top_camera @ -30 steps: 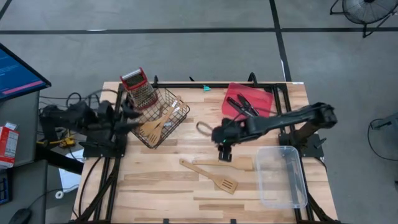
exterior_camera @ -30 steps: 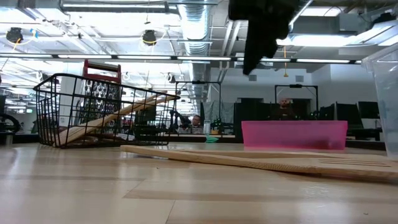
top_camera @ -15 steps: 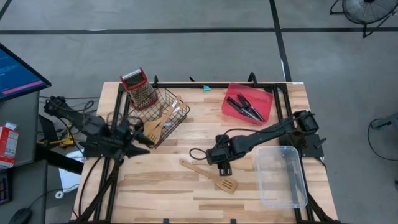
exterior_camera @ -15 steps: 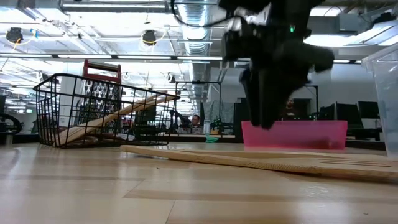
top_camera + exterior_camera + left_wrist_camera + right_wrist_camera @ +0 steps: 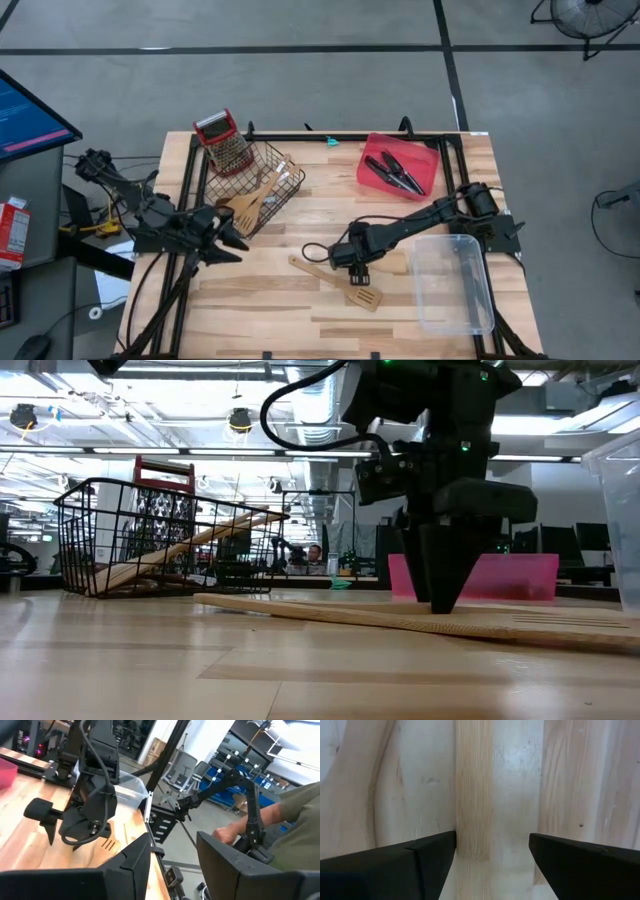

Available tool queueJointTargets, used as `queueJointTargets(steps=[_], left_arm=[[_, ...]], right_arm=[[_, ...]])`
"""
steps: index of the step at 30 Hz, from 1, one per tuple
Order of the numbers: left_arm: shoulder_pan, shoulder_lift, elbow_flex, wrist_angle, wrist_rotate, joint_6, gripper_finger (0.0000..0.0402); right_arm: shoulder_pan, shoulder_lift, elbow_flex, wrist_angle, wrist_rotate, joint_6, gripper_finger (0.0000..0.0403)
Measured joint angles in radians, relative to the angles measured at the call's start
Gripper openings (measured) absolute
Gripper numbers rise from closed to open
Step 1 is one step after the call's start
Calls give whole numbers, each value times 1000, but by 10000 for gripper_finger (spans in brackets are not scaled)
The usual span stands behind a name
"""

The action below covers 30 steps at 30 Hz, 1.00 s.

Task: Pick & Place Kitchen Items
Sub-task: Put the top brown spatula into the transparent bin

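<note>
My right gripper's fingers are low on both sides of the wooden spatula's handle, so it is time for my right gripper to close on the handle.
A pale wooden slotted spatula lies flat on the table near the middle, and shows as a long strip in the low view. My right gripper is open and low over it, fingers pointing down. In the right wrist view the fingers stand on either side of the wooden handle, which lies nearer one finger. My left gripper is open and empty beside the near corner of the black wire basket, which holds more wooden utensils.
A red-topped grater leans at the basket's far side. A red tray with black-handled knives sits at the far right. A clear plastic bin stands at the near right, close to my right arm.
My right gripper has moved toward the table's near left and come down until its fingertips straddle the spatula handle at table height. My left gripper has drawn back from the basket toward the table's near edge.
</note>
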Motion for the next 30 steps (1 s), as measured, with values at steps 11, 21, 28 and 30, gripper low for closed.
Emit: queueJointTargets(steps=[11,21,28,30], left_arm=[[-15,0,0,5,1,0,121],[-15,0,0,5,2,4,117],[-14,0,0,5,4,4,117],[-14,0,0,5,4,4,117]], right_arm=[[2,-2,-3,25,-10,0,142],[0,-2,-3,51,3,1,82],[-22,-29,21,59,13,1,92],[-34,-58,36,56,19,1,93]])
